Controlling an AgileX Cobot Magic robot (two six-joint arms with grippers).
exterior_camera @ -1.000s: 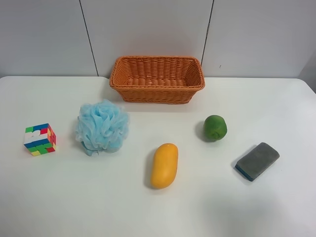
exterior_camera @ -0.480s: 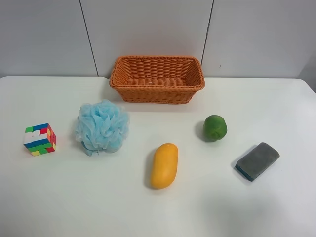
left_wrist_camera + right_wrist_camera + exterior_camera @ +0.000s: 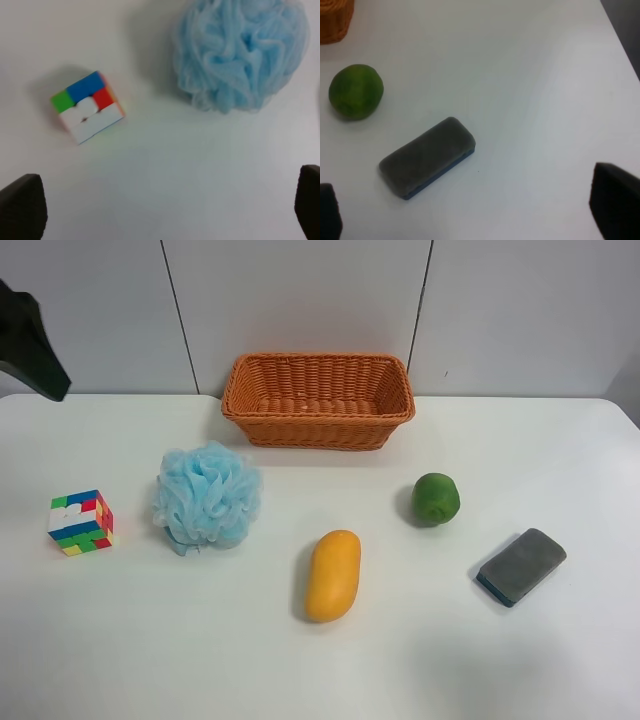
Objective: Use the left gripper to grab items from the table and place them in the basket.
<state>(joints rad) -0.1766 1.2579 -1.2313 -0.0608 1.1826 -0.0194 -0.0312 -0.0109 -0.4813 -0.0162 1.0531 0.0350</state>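
Observation:
The left gripper picks up the blue pouf by its ruffled top [image 3: 209,478] next, to get it into the orange wicker basket [image 3: 318,400].
The orange wicker basket [image 3: 318,400] stands at the back middle of the white table [image 3: 150,640]. In front of it lie the blue pouf [image 3: 207,497], the puzzle cube [image 3: 80,522], the mango [image 3: 333,575], the green fruit [image 3: 436,498] and the grey sponge [image 3: 521,566]. My left gripper [image 3: 165,205] is open and empty, high above the cube [image 3: 87,107] and the pouf [image 3: 240,55]. My right gripper [image 3: 471,210] is open and empty above the sponge [image 3: 427,156] and the green fruit [image 3: 356,91].
A black arm part [image 3: 30,340] shows at the exterior high view's upper left edge, above the table's back corner. A grey panelled wall [image 3: 300,300] stands behind the table. A basket corner [image 3: 335,20] shows in the right wrist view.
A black arm part has come into the exterior high view at its upper left edge. None of the items nor the basket has moved.

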